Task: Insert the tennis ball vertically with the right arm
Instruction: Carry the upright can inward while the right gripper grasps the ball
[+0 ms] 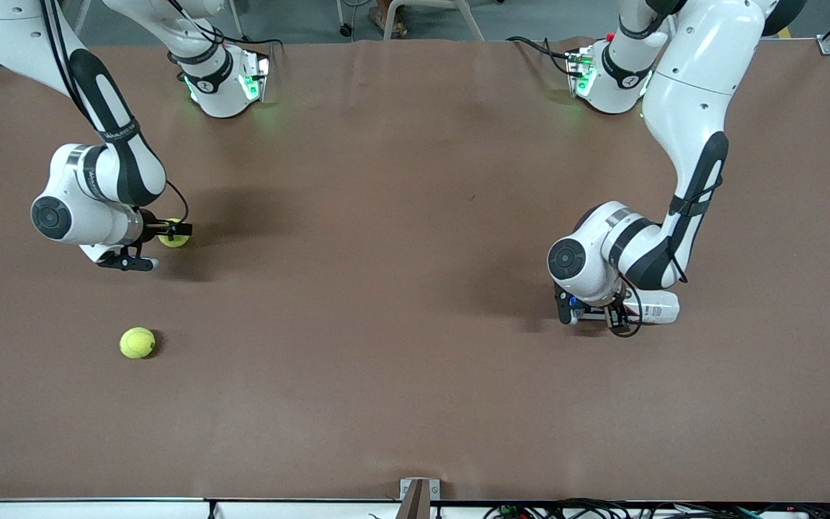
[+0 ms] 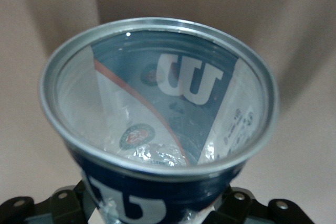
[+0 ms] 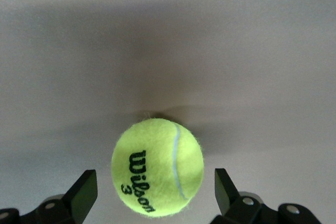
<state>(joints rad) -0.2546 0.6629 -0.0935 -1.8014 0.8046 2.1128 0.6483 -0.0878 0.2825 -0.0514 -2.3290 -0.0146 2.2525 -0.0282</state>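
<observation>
The right gripper next needs to grab the tennis ball by its round sides on either side of the black lettering (image 1: pixel 175 241), so that it can put the ball into the ball can.
A yellow tennis ball (image 3: pixel 157 174) (image 1: pixel 173 236) rests on the brown table toward the right arm's end. My right gripper (image 3: pixel 155 184) (image 1: pixel 170 233) is low around it and open. One finger stands on each side of the ball, with a gap on both sides. Toward the left arm's end, my left gripper (image 1: pixel 606 315) is down at a clear ball can (image 1: pixel 656 308) that lies on its side. In the left wrist view the can's open metal-rimmed mouth (image 2: pixel 157 166) faces the camera. Its blue label fills the space at the jaws.
A second tennis ball (image 1: pixel 137 343) lies loose on the table, nearer to the front camera than the right gripper. The brown table (image 1: pixel 386 288) is bare across its middle. A small bracket (image 1: pixel 418 497) sits at the table's front edge.
</observation>
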